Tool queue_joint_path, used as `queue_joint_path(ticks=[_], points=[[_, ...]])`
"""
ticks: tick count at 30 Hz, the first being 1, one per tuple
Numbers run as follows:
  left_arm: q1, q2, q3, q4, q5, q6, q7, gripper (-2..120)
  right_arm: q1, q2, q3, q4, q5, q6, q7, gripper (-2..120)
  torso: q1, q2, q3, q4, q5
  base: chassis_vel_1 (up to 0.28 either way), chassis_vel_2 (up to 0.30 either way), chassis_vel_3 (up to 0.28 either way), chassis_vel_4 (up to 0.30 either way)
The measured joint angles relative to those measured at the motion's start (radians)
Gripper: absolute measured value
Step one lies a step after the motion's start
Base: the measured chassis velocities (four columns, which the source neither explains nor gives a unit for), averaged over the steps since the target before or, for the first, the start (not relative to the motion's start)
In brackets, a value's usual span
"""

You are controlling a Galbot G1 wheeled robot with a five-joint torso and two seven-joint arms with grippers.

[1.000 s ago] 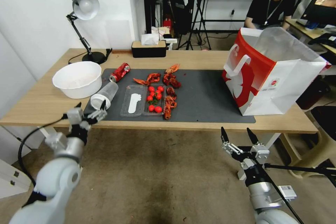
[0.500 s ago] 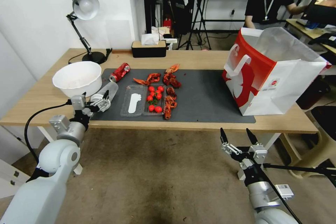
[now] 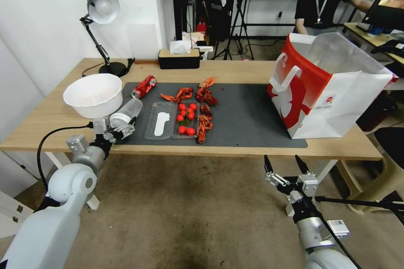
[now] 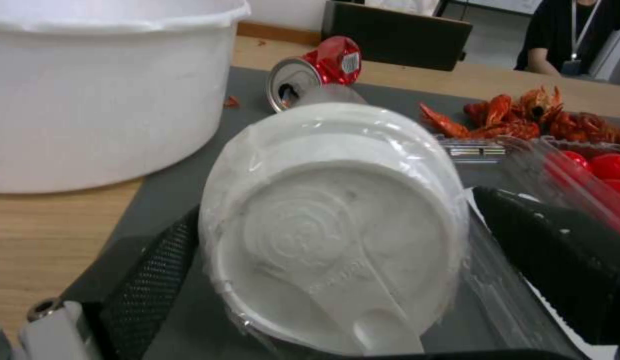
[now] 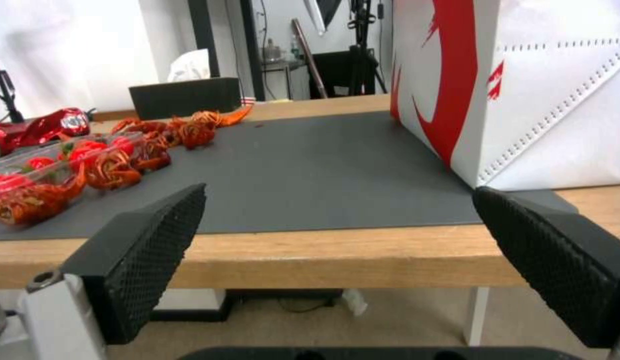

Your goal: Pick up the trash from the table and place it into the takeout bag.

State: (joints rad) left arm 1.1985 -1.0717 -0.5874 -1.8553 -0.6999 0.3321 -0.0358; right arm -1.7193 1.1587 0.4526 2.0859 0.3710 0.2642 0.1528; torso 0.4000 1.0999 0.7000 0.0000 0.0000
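I will next grab the frosted plastic cup by its white lid end (image 3: 120, 120) with my left gripper, because the dented red can (image 3: 144, 87) and the basin crowd the cup's base.
A frosted plastic cup (image 3: 126, 112) lies on its side at the near left corner of the dark mat, its white lid (image 4: 330, 225) facing my left wrist camera. My left gripper (image 3: 120, 128) is open, and its black fingers (image 4: 157, 270) stand on either side of the cup's lid end. The dented red soda can (image 3: 144, 87) lies just behind the cup (image 4: 317, 75). At the right end of the table (image 3: 235, 69) the red-and-white takeout bag (image 3: 320, 88) stands upright and open. My right gripper (image 3: 284, 166) hangs open and empty in front of the table's front edge.
A large white basin (image 3: 93, 94) stands close to the left of the cup. A clear tray with cherry tomatoes (image 3: 185, 118) and red crayfish shells (image 3: 205, 92) lie mid-mat. A desk lamp (image 3: 101, 8) and a black tissue box (image 3: 179, 59) stand at the back.
My left gripper has moved forward over the table edge to the cup and now straddles its lid end. The right gripper has sunk slightly.
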Motion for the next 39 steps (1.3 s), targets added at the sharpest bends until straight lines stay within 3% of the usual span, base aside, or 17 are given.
queue_joint_path(ticks=[4, 10, 15, 21, 31, 34, 37, 39], points=[[-0.005, -0.001, 0.003, 0.013, -0.033, 0.011, 0.009, 94, 0.0, 0.002, -0.001, -0.004, -0.003, -0.001, 0.003, 100, 0.0, 0.0, 0.0, 0.0001, 0.0, 0.0, 0.0, 0.0, 0.0], [-0.018, -0.001, 0.012, 0.045, -0.053, 0.012, 0.021, 75, 0.002, 0.008, -0.007, -0.009, -0.007, -0.001, 0.006, 100, 0.0, 0.0, 0.0, 0.0, 0.0003, 0.0, 0.0, 0.0, 0.0], [-0.017, 0.001, 0.013, 0.045, -0.075, 0.009, 0.023, 73, 0.005, 0.008, -0.01, -0.012, -0.008, -0.001, 0.007, 100, 0.0, 0.0, 0.0, 0.0, -0.0001, 0.0, 0.0, 0.0, 0.0], [0.023, 0.045, -0.008, -0.08, -0.156, -0.025, 0.098, 73, 0.002, 0.017, -0.009, -0.003, -0.013, -0.001, 0.008, 100, 0.0, 0.0, 0.0, 0.0001, 0.0001, 0.0, 0.0, 0.0, 0.0], [-0.03, 0.116, 0.009, -0.159, -0.275, -0.053, 0.203, 73, 0.017, 0.01, -0.027, 0.001, -0.015, -0.007, 0.008, 100, 0.0, 0.0, 0.0, 0.0004, 0.0001, 0.0, 0.0, 0.0, 0.0], [-0.086, 0.139, 0.058, -0.165, -0.311, -0.056, 0.222, 73, 0.017, 0.008, -0.028, 0.002, -0.015, -0.01, 0.008, 100, 0.0, 0.0, 0.0, 0.0002, 0.0, 0.0, 0.0, 0.0, 0.0], [-0.22, 0.151, 0.176, -0.143, -0.337, -0.069, 0.253, 73, 0.006, 0.016, -0.022, 0.013, -0.028, -0.008, 0.007, 100, 0.0, 0.0, 0.0, -0.0003, 0.0002, 0.0, 0.0, 0.0, 0.0], [-0.266, 0.145, 0.214, -0.127, -0.336, -0.085, 0.268, 73, 0.001, 0.02, -0.019, 0.017, -0.039, -0.003, 0.004, 100, 0.0, 0.0, 0.0, -0.0005, 0.0, 0.0, 0.0, 0.0, 0.0]])
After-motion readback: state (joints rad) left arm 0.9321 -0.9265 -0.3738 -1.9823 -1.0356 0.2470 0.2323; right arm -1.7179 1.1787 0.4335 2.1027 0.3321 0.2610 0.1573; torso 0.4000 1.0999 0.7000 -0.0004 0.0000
